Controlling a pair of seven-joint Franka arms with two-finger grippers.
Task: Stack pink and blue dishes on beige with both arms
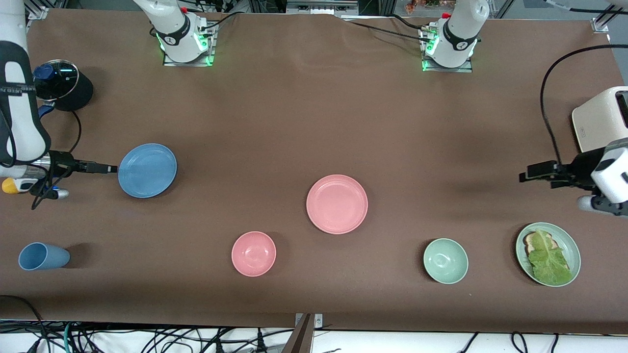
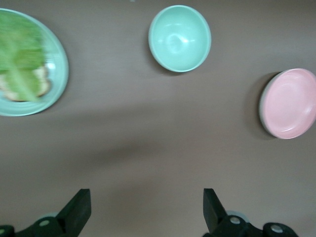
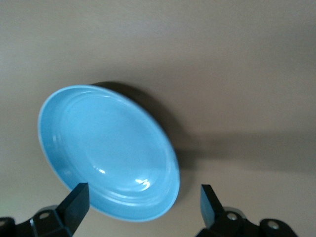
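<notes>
My right gripper is to grab the blue plate next by its rim (image 1: 120,173), so that it can stack it over the pink plate (image 1: 337,204).
The blue plate (image 1: 147,170) lies flat toward the right arm's end of the table. My right gripper (image 1: 112,168) is level with its rim on the side toward that end. It is open, and the blue plate (image 3: 106,150) has its near edge between the wide-set fingers of the right gripper (image 3: 143,197). The pink plate (image 1: 337,204) sits mid-table. A pale edge shows under the pink plate (image 2: 291,102); I cannot tell whether it is the beige plate, which shows nowhere else. My left gripper (image 1: 526,174) hangs open over bare cloth; nothing lies between the fingers of the left gripper (image 2: 147,207).
A pink bowl (image 1: 253,253), a green bowl (image 1: 445,261) and a pale green plate (image 1: 571,245) with bread and lettuce line the front. A blue cup (image 1: 43,256) lies at the front corner, with a black lidded pot (image 1: 64,84) farther back. A toaster (image 1: 601,117) stands beside the left gripper.
</notes>
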